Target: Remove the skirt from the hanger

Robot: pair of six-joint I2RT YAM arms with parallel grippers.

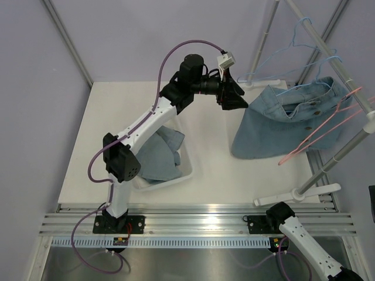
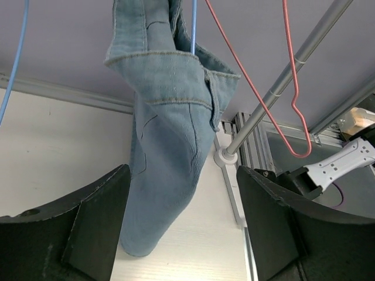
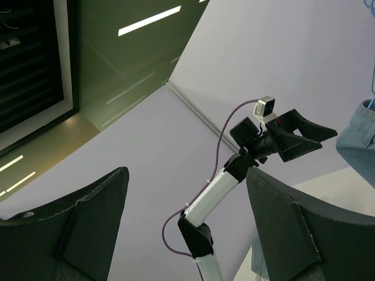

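My left gripper grabs the skirt's near side edge just below the waistband next, to lift the skirt off the rack together with its blue hanger.
A blue denim skirt hangs by its waistband on a blue wire hanger from the slanted rack rail, its hem hanging free above the table. My left gripper is open and empty, just left of the skirt at waistband height. In the left wrist view the skirt hangs ahead between the spread fingers, apart from them, with the blue hanger wire above. My right gripper is open and empty, tilted up toward the wall; the skirt's edge shows at far right.
An empty pink hanger hangs beside the skirt, and another blue hanger further back. A white bin with folded denim stands under the left arm. The rack's base foot lies at front right.
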